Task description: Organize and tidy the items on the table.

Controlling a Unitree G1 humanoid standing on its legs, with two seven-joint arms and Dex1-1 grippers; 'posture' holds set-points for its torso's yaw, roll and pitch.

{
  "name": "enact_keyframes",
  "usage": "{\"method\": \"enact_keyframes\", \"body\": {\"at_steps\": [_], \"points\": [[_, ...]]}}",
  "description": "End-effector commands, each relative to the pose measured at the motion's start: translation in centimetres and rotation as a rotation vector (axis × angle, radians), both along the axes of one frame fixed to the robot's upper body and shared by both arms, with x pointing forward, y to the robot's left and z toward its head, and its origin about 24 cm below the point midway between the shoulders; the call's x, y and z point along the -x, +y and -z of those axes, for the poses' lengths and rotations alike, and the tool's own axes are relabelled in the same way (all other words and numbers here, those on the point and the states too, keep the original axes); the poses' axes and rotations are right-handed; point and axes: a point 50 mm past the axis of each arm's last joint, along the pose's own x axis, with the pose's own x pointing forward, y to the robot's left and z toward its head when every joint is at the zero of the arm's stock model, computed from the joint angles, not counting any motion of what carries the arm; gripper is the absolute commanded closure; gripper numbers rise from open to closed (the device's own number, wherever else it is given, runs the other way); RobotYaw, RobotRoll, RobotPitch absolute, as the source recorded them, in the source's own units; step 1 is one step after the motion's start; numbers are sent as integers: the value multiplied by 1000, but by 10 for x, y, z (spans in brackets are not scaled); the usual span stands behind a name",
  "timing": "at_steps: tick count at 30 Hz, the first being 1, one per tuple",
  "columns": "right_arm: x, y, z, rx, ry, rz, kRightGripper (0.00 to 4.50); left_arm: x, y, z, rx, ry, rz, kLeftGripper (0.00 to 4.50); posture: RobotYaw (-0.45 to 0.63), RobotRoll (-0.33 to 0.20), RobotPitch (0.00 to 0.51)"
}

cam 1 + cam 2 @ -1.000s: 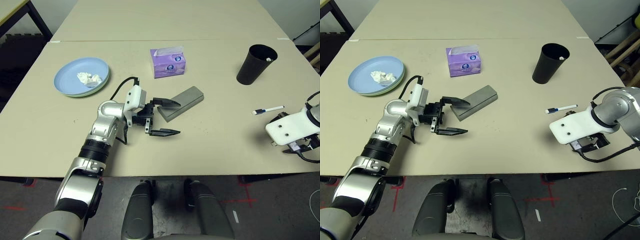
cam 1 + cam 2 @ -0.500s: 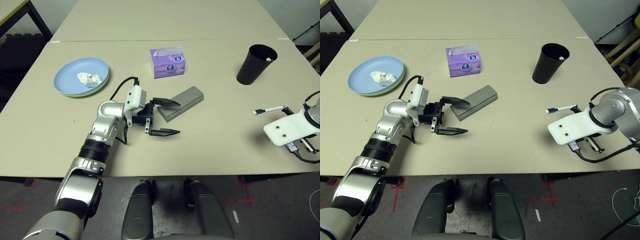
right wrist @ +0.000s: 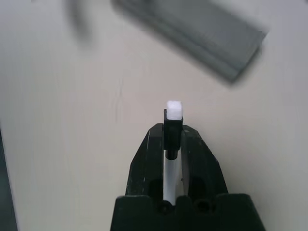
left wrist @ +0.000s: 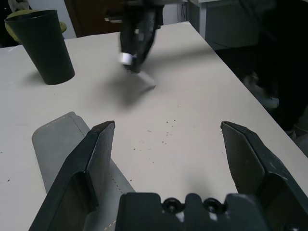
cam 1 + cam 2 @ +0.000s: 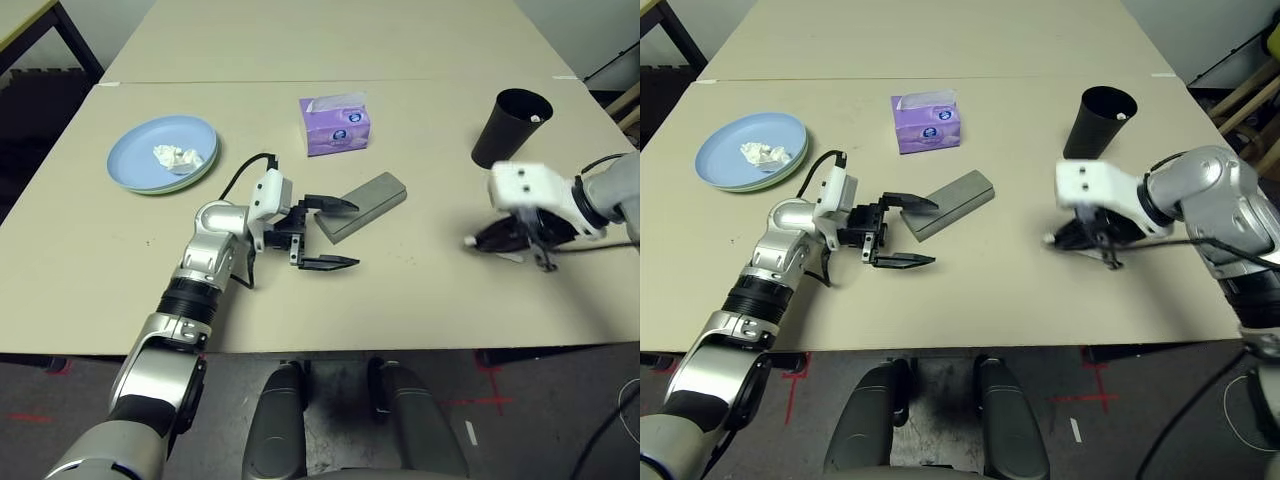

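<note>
The white stick-like object point(image 5: 470, 241) point(image 3: 173, 109) is hanging above the table, so I should keep holding it and raise it about 9 cm first, because it would fall if I opened my right gripper now.
My right gripper point(image 5: 487, 240) is shut on the small white stick-like object point(image 3: 173, 109), whose tip pokes out past the fingers, low over the table point(image 5: 420, 300) in front of the black cup point(image 5: 508, 125). My left gripper point(image 5: 352, 235) is held open above the table, one finger over the near end of the grey glasses case point(image 5: 362, 205) and nothing between the fingers. A light blue plate point(image 5: 140, 160) at the far left holds crumpled white tissue point(image 5: 178, 156) and sits on a pale green plate point(image 5: 192, 177), of which only the rim shows.
A purple tissue box point(image 5: 335, 124) stands behind the glasses case. A seam point(image 5: 400, 80) runs across the table at the back. The table's near edge lies close below both arms. Open tabletop lies between the two grippers.
My right gripper has closed on the white stick, picked it up from the right side of the table and swung left toward the middle. The left arm has not moved.
</note>
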Motion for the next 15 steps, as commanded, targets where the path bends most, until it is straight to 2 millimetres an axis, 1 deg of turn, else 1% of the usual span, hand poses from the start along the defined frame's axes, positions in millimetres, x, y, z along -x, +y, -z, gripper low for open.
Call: {"method": "enact_keyframes", "body": {"at_steps": [1,4,6,10,12,15], "points": [[-10,-5,-5,-248,-139,175,4176,1,0,1,-17,-13,4,0,84,0,193],[-17,-8,-12,-467,-302,324,4176,1,1,1,-18,-12,2,0,81,0,190],[-20,-12,-14,-558,-398,416,4176,1,1,1,-19,-11,2,0,78,0,190],[-22,-21,-19,-652,-569,575,4176,1,0,2,-20,-9,2,0,76,0,189],[-25,-28,-25,-702,-667,676,4176,0,0,1,-20,-9,2,0,74,0,188],[-28,-39,-36,-790,-763,814,4176,0,-1,1,-20,-9,3,0,74,0,188]]}}
